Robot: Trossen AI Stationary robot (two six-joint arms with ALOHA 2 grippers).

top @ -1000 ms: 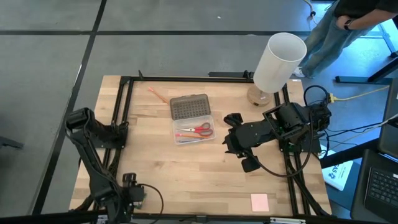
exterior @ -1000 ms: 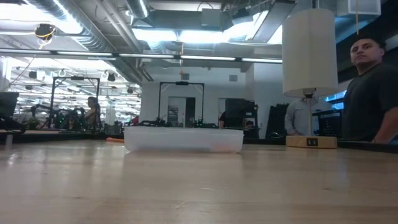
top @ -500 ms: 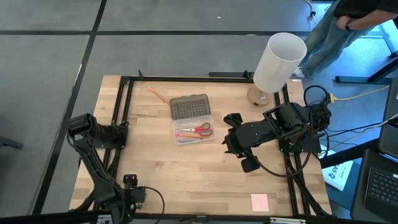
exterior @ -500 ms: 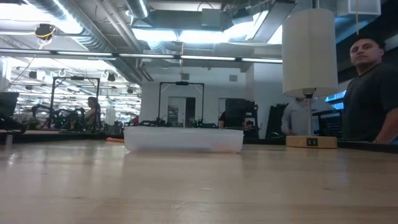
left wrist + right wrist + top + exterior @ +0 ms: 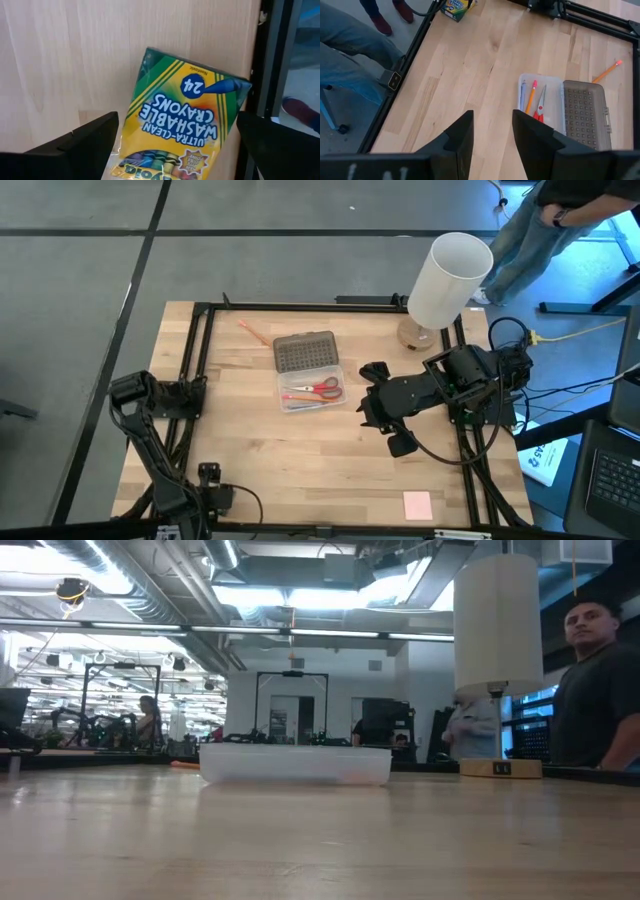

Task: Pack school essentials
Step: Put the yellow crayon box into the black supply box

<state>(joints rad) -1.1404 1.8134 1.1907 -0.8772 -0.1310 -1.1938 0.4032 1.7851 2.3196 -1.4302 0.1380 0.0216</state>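
My left gripper's fingers are above the crayon box (image 5: 182,117), so closing now would miss the box. My left gripper moves lower, then closes on the box.
A green-and-yellow crayon box (image 5: 182,117) lies flat on the table by the black frame rail at the near left corner, and shows small in the right wrist view (image 5: 456,6). My left gripper (image 5: 175,127) (image 5: 208,485) points down over it, open, one finger on either side and clear of it. Red-handled scissors (image 5: 539,106), an orange pencil (image 5: 530,96) and a blue pen lie in the clear case (image 5: 312,392). A second orange pencil (image 5: 252,332) lies at the far left. The pink pad (image 5: 417,504) lies at the near right. My right gripper (image 5: 492,132) (image 5: 372,402) hangs high, open, holding nothing.
The case's grey dotted lid (image 5: 305,350) lies open on its far side. A tall white cylinder (image 5: 450,278) stands on a wooden base at the far right. Black frame rails (image 5: 195,360) run round the table. A person's legs (image 5: 355,55) stand beyond the near rail.
My left arm has sunk, its elbow dropping toward the near edge, and its gripper has come down over the near left corner.
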